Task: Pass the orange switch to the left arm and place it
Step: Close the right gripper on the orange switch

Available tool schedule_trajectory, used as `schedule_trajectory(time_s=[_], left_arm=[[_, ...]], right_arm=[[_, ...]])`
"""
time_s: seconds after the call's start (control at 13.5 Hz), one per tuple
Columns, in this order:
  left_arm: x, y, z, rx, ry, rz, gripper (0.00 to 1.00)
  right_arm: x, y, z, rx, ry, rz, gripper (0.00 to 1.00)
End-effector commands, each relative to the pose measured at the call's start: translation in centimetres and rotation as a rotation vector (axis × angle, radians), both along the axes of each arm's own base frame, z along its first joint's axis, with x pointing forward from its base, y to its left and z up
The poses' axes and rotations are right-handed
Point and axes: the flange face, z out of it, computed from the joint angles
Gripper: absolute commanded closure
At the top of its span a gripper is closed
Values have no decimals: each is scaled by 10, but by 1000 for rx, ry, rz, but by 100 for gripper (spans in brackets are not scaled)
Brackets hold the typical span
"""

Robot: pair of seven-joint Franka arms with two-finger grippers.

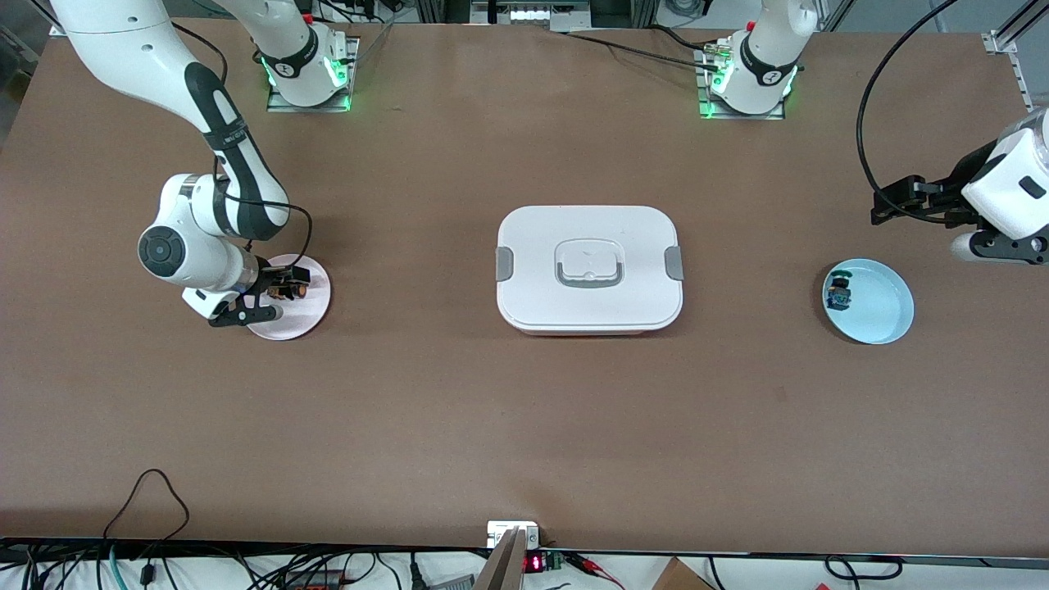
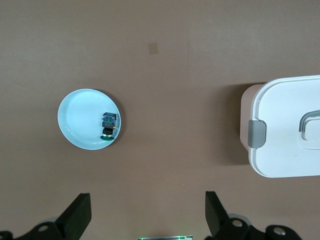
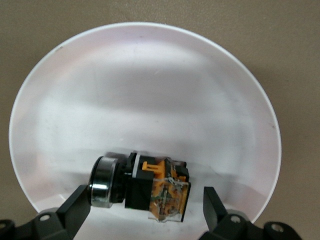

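Observation:
The right gripper's fingers reach down beside both switch ends on the pink plate (image 1: 287,324), so it is time to close on the orange switch; closing now would catch it.
The orange switch (image 1: 293,289) lies on its side on a pink plate (image 1: 287,324) toward the right arm's end of the table. My right gripper (image 1: 291,292) is low over that plate and open, with one finger at each end of the switch. In the right wrist view the switch (image 3: 150,187) lies between the fingers of my right gripper (image 3: 147,200), one finger close to its cap, the other apart from its body. The white box (image 1: 588,270) stands mid-table. My left gripper (image 1: 881,205) is open and empty, raised over the table beside a blue plate (image 1: 881,307).
The blue plate holds a small green-and-blue switch (image 1: 838,293), which also shows in the left wrist view (image 2: 108,125) on the plate (image 2: 80,117). The box's end with a grey clip (image 2: 256,134) shows there too. Cables lie along the table's front edge.

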Motion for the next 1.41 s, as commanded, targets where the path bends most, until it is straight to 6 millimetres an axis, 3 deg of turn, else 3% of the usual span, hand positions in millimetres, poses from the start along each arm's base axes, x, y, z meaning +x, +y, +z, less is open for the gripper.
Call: schedule_trajectory(time_s=[0.0,0.3,0.45,0.52,0.82,1.11,1.34], left_arm=[[1,-2,6,-5,3,3,0],[1,-3,6,-5,3,3,0],[1,-3,6,-5,3,1,0],[1,-3,6,-5,3,1,0],[1,-3,6,-5,3,1,0],[1,-3,7,-5,1,-6,0],[1,-3,7,-5,1,-9,0]], right_arm=[[-2,-1,-6,-6,-6,6,0],[-1,-2,-7,-3,-12,-4,4],[1,-2,-5,-1,-17,-6,17],[1,-2,-4,-1,-18,-5,42],[6,-3,5,1,-36,-3,75],[22,0,38,12,-94,11,87],[30,3,80,23,-149,19,95]])
